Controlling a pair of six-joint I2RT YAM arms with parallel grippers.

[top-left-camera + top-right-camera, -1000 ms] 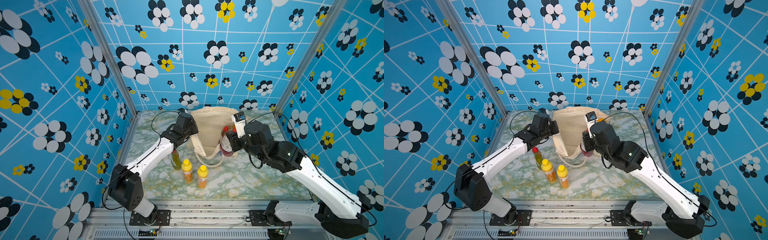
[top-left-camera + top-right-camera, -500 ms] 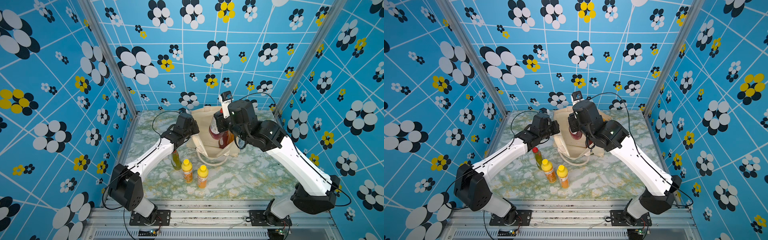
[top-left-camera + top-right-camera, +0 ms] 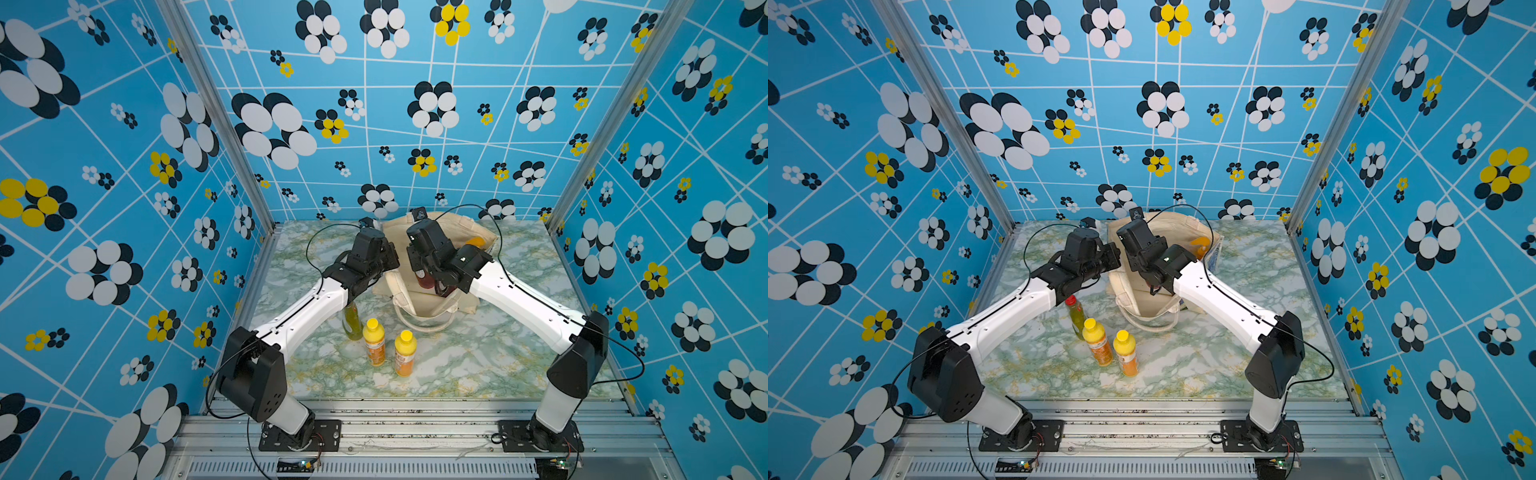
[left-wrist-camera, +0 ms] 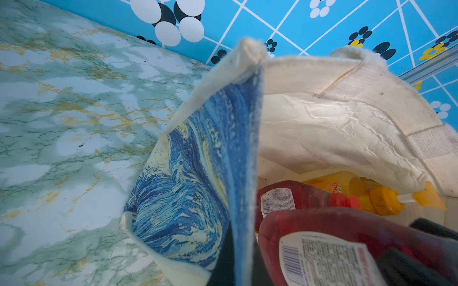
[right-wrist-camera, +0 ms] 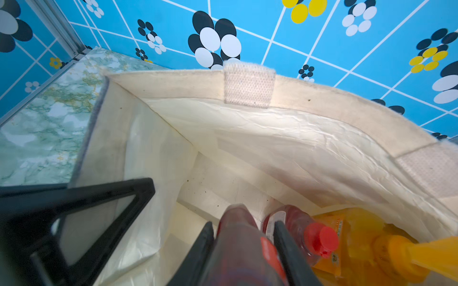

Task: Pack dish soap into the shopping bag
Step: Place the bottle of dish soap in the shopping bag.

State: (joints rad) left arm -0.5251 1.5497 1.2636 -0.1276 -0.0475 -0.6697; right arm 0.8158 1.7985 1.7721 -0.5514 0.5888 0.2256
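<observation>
My right gripper should lower the bottle before it lets go, because the dark red dish soap bottle's lower end (image 3: 424, 283) (image 5: 237, 212) is hanging above the bag's bottom.
The cream shopping bag (image 3: 419, 305) (image 3: 1142, 299) stands open at the back of the table. My left gripper (image 3: 390, 258) (image 4: 244, 274) is shut on its blue-printed side wall (image 4: 198, 173). Inside the bag's mouth, my right gripper (image 3: 428, 277) (image 5: 244, 245) is shut on a dark red dish soap bottle (image 5: 238, 237) (image 4: 347, 235). A second dark red bottle (image 5: 304, 232) and the orange pump bottle (image 5: 366, 237) (image 3: 476, 241) stand upright on the bag's floor. Upright on the table are an olive-green bottle (image 3: 352, 322) and two yellow-capped orange ones (image 3: 374, 340) (image 3: 405, 351).
The bag's loop handle (image 3: 424, 326) hangs forward onto the marble tabletop (image 3: 478, 357). The three standing bottles are just under my left forearm (image 3: 307, 307). Blue patterned walls (image 3: 124, 249) close in the left, back and right sides.
My right arm has swung left from beside the bag to over it and lowered the dark red bottle into the opening. The left gripper kept its hold on the bag wall.
</observation>
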